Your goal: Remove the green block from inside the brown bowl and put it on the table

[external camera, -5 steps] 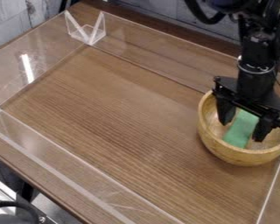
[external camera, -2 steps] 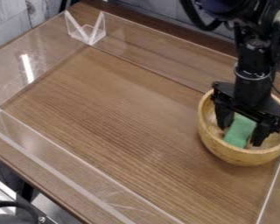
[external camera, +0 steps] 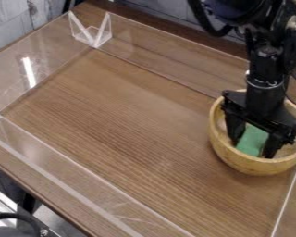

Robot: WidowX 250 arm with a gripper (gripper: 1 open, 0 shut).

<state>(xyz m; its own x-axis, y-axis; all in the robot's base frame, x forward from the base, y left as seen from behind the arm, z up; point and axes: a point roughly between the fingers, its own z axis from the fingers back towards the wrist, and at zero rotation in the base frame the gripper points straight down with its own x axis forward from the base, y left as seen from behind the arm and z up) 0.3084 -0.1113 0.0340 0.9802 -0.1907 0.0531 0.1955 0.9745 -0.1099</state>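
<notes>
The green block [external camera: 252,140] is between my fingertips, which reach down into the brown bowl [external camera: 228,148] on either side of it, so my gripper should close on it now.
The green block [external camera: 252,140] lies inside the brown bowl [external camera: 228,148] at the right side of the table [external camera: 126,120]. My gripper [external camera: 258,136] hangs straight down into the bowl, open, with its black fingers [external camera: 237,128] standing on either side of the block. The block's upper part is hidden behind the gripper body. The frame does not show whether the fingers touch the block.
Low clear acrylic walls [external camera: 40,157] edge the tabletop. A clear bracket [external camera: 90,31] stands at the back left corner. The bowl sits close to the table's right edge. Bare wood stretches left of the bowl.
The arm and gripper have shifted slightly left and a little lower over the block. The bowl and block have not moved.
</notes>
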